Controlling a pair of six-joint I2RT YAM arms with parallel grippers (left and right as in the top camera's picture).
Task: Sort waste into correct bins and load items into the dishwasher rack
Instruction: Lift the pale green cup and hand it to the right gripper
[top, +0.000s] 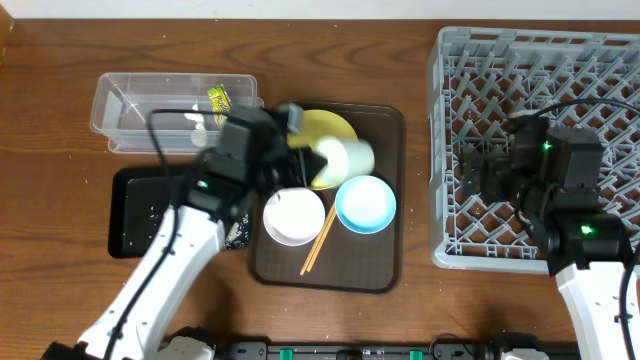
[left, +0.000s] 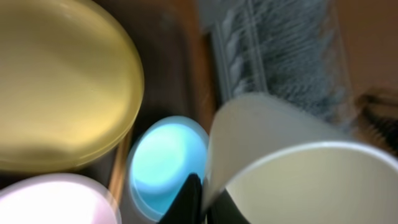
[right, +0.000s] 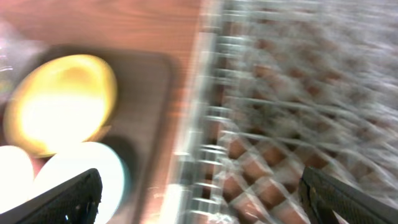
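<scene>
My right gripper grabs the pale green cup's outer side (top: 354, 159) next, away from where my left gripper holds the cup's rim, to load the rack (top: 540, 60).
My left gripper (top: 318, 160) is shut on the rim of the small pale green cup (top: 347, 158) and holds it tilted above the yellow plate (top: 325, 127). In the left wrist view the cup (left: 298, 168) fills the right side, one finger (left: 202, 199) inside its wall. The white bowl (top: 293, 216), light blue bowl (top: 365, 204) and chopsticks (top: 319, 240) lie on the brown tray (top: 390, 270). My right gripper (top: 475, 172) is open and empty over the left part of the grey rack (top: 540, 60). The snack wrapper (top: 218, 98) and white tissue (top: 195, 120) lie in the clear tub (top: 130, 105).
The black tray (top: 135, 215) sits left of the brown tray, under my left arm, with small white specks on it. The right wrist view is blurred; it shows the rack's edge (right: 298, 93), the plate (right: 62, 102) and the brown tray (right: 155, 112).
</scene>
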